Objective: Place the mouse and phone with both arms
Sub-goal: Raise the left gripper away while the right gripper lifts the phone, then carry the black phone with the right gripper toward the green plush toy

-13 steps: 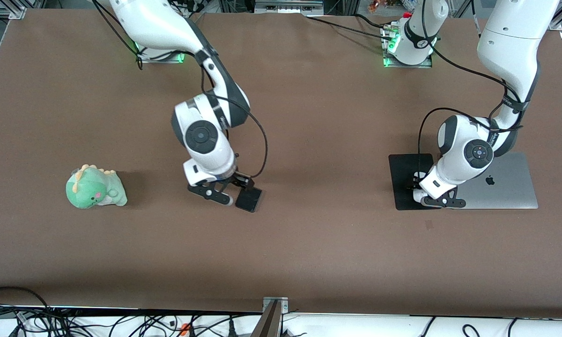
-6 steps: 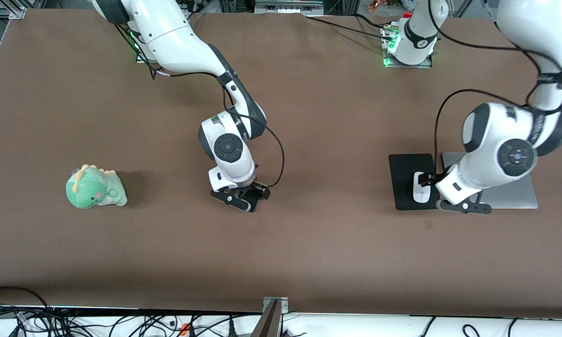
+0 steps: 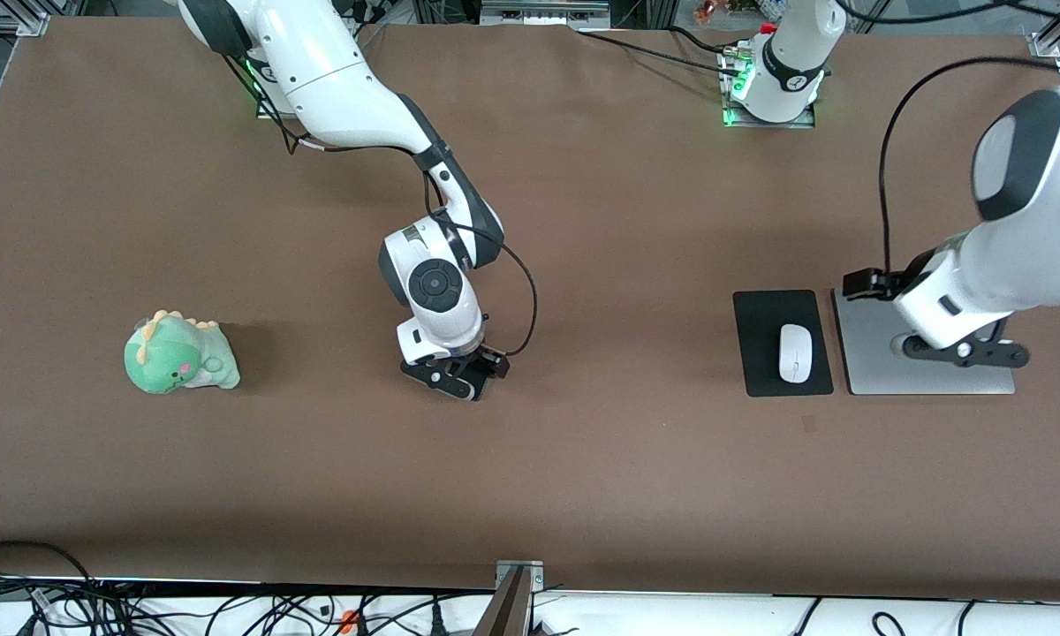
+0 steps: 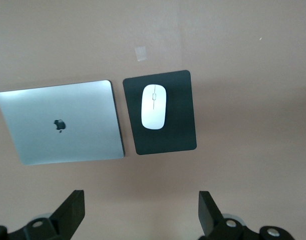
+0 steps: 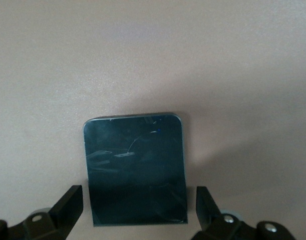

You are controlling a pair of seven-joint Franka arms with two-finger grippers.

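My right gripper grabs the phone by its two long side edges next, to place the phone with its glossy screen [image 5: 135, 167] free.
The white mouse [image 3: 795, 352] lies on the black mouse pad [image 3: 758, 353] toward the left arm's end of the table; it also shows in the left wrist view [image 4: 153, 106], on the pad [image 4: 178, 112]. My left gripper [image 3: 965, 352] is open and empty, raised over the silver laptop [image 3: 866, 362]; in its wrist view the gripper [image 4: 141, 215] has bare table between the fingers. My right gripper [image 3: 455, 378] is open and low over the black phone [image 5: 134, 167], which lies flat on the table. In the right wrist view the gripper [image 5: 137, 207] straddles the phone's end, with a gap on each side. The phone is mostly hidden in the front view.
A green plush dinosaur [image 3: 179, 353] sits toward the right arm's end of the table. The closed laptop [image 4: 62, 122] lies beside the mouse pad. A small tape mark [image 3: 810, 424] is on the brown table nearer the front camera than the pad.
My left gripper let go of the mouse on the pad, rose and moved over the laptop. My right gripper shifted from beside the phone to over it, fingers on either side.
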